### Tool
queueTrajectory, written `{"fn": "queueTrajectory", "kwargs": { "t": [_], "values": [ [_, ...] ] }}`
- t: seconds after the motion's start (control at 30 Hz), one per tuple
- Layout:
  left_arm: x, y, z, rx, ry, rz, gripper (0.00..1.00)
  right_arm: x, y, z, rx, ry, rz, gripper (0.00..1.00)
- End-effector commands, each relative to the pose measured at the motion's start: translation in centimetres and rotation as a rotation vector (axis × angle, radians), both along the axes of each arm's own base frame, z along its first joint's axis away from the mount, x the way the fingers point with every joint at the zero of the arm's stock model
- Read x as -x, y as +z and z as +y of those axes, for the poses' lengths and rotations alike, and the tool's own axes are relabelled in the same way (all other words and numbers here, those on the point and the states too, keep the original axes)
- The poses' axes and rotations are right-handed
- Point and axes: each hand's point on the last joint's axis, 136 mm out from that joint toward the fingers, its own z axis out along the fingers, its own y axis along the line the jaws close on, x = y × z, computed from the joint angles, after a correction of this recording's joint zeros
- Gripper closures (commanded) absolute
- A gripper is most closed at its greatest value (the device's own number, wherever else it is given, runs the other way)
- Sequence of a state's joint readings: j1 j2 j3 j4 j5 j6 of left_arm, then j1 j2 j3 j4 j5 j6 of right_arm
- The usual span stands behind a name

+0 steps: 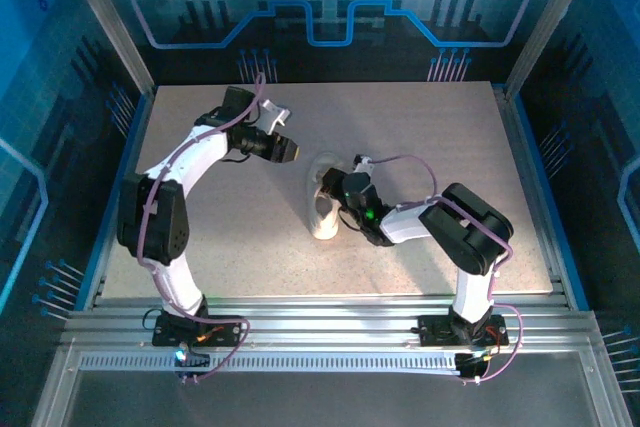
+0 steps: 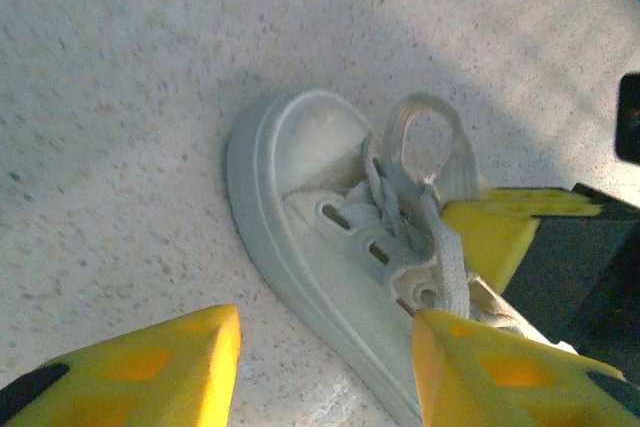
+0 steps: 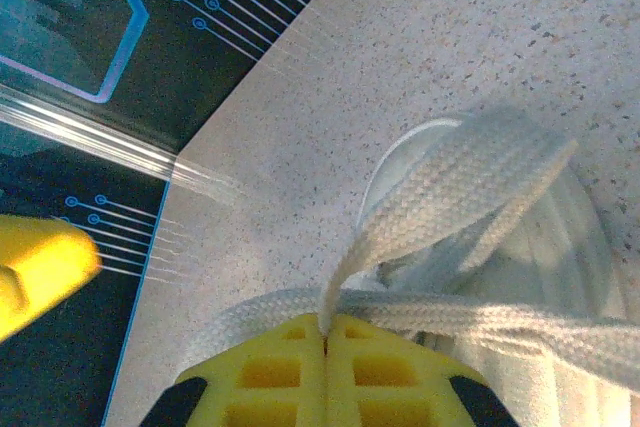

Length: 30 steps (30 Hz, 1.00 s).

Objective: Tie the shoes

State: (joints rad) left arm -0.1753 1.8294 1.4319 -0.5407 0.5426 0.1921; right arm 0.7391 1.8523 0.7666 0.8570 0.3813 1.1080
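Observation:
The lace needs to be pulled against my right gripper for tying, so my left gripper will next grab the lace by the eyelets on the side of the shoe facing my left gripper.
A small white sneaker (image 1: 322,217) lies mid-table, toe toward the far edge. Its side, eyelets and knotted laces (image 2: 400,217) show in the left wrist view, with a lace loop (image 2: 430,137) standing up by the toe. My right gripper (image 3: 325,322) is shut on a flat white lace (image 3: 460,187) just above the shoe (image 3: 560,247); its yellow finger (image 2: 490,232) rests beside the laces. My left gripper (image 2: 328,332) hovers open a short way to the shoe's left, nothing between its fingers. From above it sits at the upper left (image 1: 288,150) and the right gripper (image 1: 337,190) over the shoe.
The speckled table (image 1: 450,137) has open room to the right and front. Its far edge (image 3: 190,162) meets the dark blue patterned wall behind. The left gripper's yellow finger (image 3: 40,262) shows at the left of the right wrist view.

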Motion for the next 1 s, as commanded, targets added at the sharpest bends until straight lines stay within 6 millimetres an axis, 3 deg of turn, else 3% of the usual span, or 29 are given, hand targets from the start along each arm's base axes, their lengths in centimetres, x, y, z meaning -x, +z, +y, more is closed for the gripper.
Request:
{"fn": "queueTrajectory", "kwargs": {
  "t": [0.0,0.3,0.67,0.97],
  "values": [
    [1.5,-3.2,-1.0,0.086,0.055,0.235,0.51,-0.8,0.1,0.2,-0.013,0.001,0.012,1.00],
    [2.3,-4.0,-3.0,0.268,0.081,0.397,0.53,-0.7,-0.7,0.1,-0.005,0.008,0.033,1.00],
    [3.4,-6.4,-3.9,0.252,0.083,0.488,0.60,-0.6,-1.1,0.4,-0.008,0.013,0.043,1.00],
    [2.9,-6.2,-5.4,0.265,0.071,0.484,0.54,-0.6,-1.2,0.4,-0.007,0.016,0.045,1.00]
  ]
}}
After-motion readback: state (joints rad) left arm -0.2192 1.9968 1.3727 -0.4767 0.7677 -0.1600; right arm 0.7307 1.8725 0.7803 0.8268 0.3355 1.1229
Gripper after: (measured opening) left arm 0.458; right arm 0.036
